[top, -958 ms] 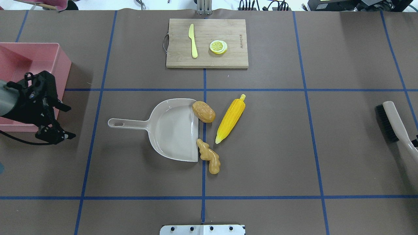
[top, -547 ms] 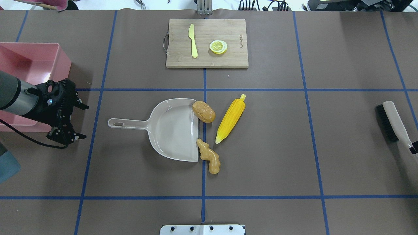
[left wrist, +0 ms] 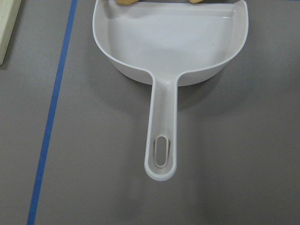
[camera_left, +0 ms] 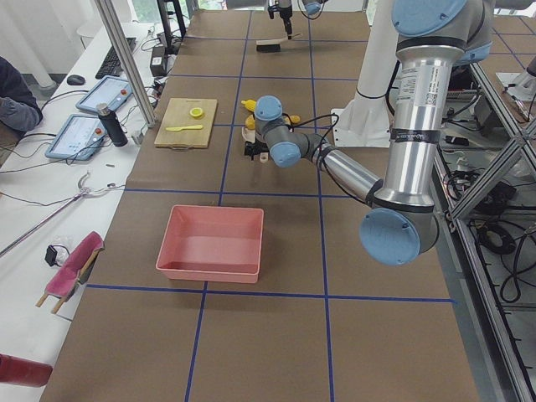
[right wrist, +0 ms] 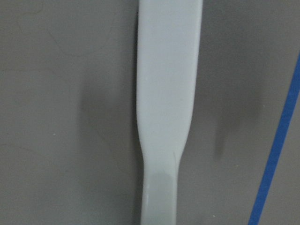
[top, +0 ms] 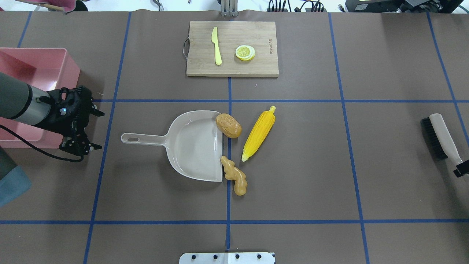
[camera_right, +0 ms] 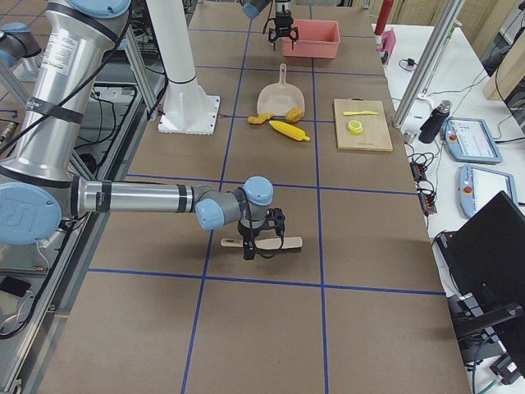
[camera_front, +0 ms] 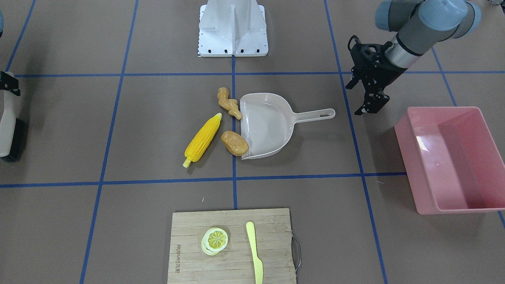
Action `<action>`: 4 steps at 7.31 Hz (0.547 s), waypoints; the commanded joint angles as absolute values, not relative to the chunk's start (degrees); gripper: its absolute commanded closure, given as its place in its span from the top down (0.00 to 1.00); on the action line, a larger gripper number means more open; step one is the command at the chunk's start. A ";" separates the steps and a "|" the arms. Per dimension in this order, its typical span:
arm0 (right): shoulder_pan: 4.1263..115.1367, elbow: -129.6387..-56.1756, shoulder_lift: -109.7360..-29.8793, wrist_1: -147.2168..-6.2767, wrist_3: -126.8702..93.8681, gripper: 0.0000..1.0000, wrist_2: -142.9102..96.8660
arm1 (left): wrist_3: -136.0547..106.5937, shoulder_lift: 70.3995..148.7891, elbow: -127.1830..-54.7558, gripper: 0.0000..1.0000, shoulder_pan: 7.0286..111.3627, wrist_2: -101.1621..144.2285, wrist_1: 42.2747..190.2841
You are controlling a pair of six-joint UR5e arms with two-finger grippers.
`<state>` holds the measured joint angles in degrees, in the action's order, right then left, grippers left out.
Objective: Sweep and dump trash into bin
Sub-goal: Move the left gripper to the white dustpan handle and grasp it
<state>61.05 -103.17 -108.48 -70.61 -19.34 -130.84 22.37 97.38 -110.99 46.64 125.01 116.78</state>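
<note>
My right gripper grabs the black-bristled brush by its white handle (camera_front: 9, 87) next. The brush then sweeps the trash into the dustpan (camera_front: 265, 123).
The yellow corn cob (top: 258, 134), the brown potato (top: 228, 125) and the tan ginger root (top: 234, 176) lie on the table at the open mouth of the beige dustpan (top: 194, 146). The pink bin (top: 69, 66) stands at the far left and looks empty in the front-facing view (camera_front: 410, 169). My left gripper (top: 99, 130) is open and empty, between the bin and the dustpan handle (left wrist: 161, 140). My right gripper (top: 461, 170) is at the right edge, open over the handle end of the brush (top: 441, 137), which lies flat on the table.
A wooden cutting board (top: 256, 33) with a pale yellow knife (top: 216, 46) and a lemon slice (top: 245, 52) lies at the back centre. The robot's base plate (top: 227, 257) is at the near edge.
My left gripper has moved right, away from the bin towards the dustpan handle. My right gripper has moved down towards the brush handle. The brush, dustpan and toy foods have not moved.
</note>
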 commanded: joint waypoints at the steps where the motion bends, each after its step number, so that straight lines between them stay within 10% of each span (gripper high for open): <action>1: 59.50 -102.57 -108.46 -70.66 -19.25 1.00 -130.87 | 22.41 100.80 -106.81 0.99 46.41 124.72 116.98; 4: 59.59 -101.96 -108.46 -70.58 -19.07 0.68 -130.87 | 22.23 100.90 -107.14 0.99 44.83 123.13 116.72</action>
<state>59.50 -102.26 -108.46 -70.58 -19.17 -130.82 22.17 100.87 -107.03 45.35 123.55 116.74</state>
